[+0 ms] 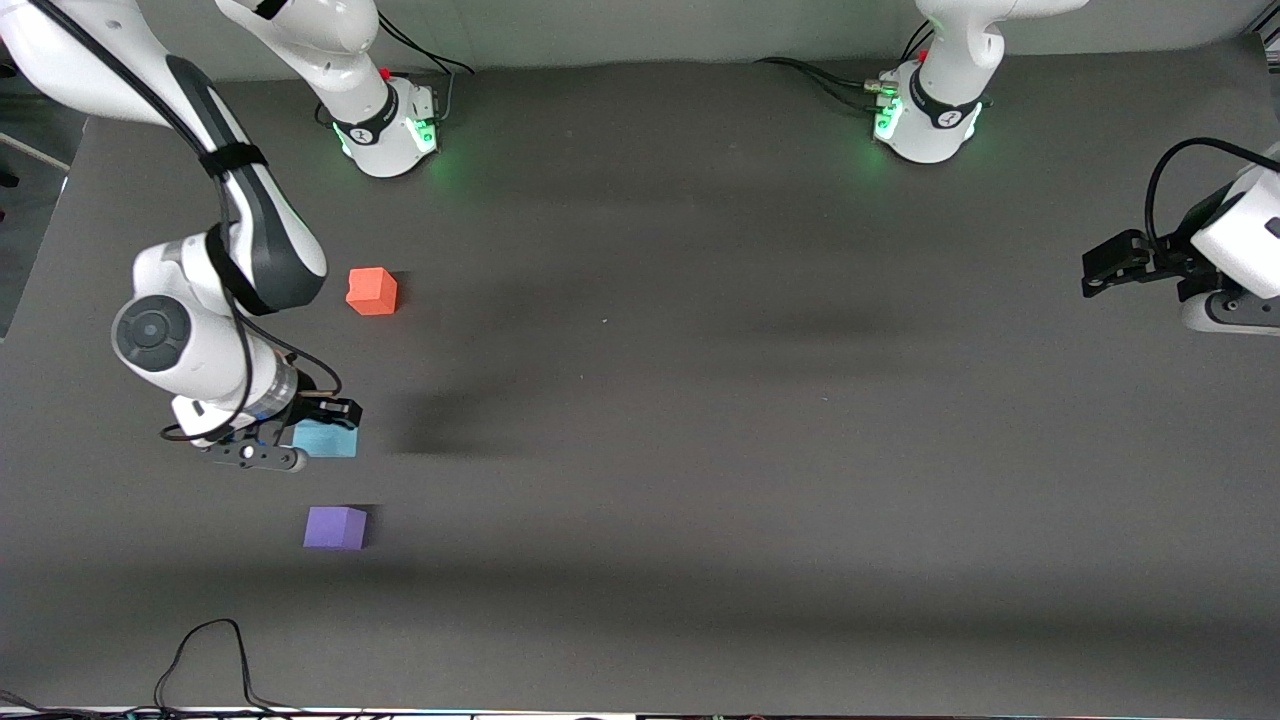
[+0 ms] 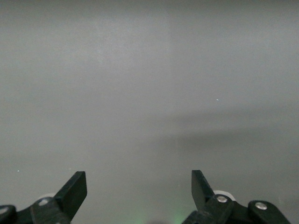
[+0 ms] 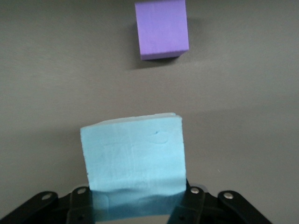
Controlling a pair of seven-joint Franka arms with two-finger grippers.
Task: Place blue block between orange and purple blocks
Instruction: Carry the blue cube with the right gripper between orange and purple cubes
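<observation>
My right gripper lowers the block next, before releasing it, since the blue block's lower edge [image 1: 329, 455] hangs above the table, apart from the shadow.
My right gripper [image 1: 318, 437] is shut on the light blue block [image 1: 327, 439], low over the table toward the right arm's end. It sits between the orange block [image 1: 372, 291], farther from the front camera, and the purple block [image 1: 335, 527], nearer to it. In the right wrist view the blue block [image 3: 133, 154] fills the gap between the jaws of my right gripper [image 3: 136, 196], and the purple block [image 3: 162, 29] lies apart from it on the table. My left gripper [image 1: 1098, 270] waits open and empty at the left arm's end; it also shows in the left wrist view [image 2: 138, 179].
The dark grey table [image 1: 700, 400] bears the blocks. A black cable [image 1: 200, 650] loops on the table's edge nearest the front camera. The two arm bases [image 1: 390, 120] stand along the edge farthest from that camera.
</observation>
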